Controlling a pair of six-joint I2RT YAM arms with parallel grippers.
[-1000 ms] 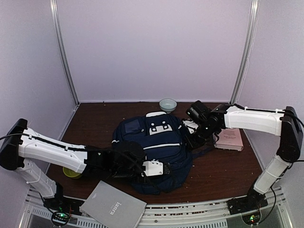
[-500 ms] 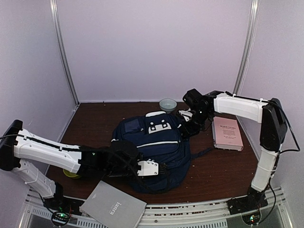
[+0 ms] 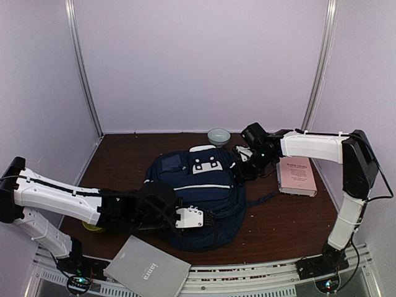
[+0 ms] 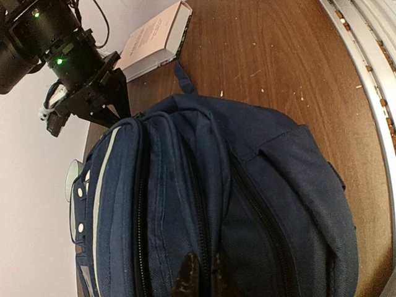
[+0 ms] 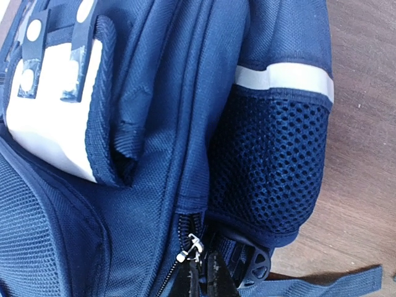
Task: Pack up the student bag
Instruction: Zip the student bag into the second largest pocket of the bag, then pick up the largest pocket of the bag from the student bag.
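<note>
I should open my right gripper now, because the silver zip pull (image 5: 193, 246) lies at the end of the zip, beside the mesh side pocket.
The student bag (image 3: 204, 185), navy with thin white stripes and a white patch, lies flat mid-table. My left gripper (image 3: 209, 220) rests on its near end. In the left wrist view (image 4: 201, 275) the fingers are closed tight on a fold of bag fabric (image 4: 247, 185) beside a dark zip line. My right gripper (image 3: 240, 168) is at the bag's far right side. In the right wrist view (image 5: 201, 281) it is shut on the silver zip pull (image 5: 193, 246), at the end of a zip beside the mesh side pocket (image 5: 272, 161).
A pink book (image 3: 297, 175) lies right of the bag, also in the left wrist view (image 4: 154, 40). A grey laptop-like slab (image 3: 147, 269) lies at the near edge. A pale bowl (image 3: 218, 136) stands behind the bag. A yellow-green object (image 3: 93, 226) sits under the left arm.
My right gripper has moved slightly back and left along the bag's right side. My left gripper has drawn slightly left along the bag's near end.
</note>
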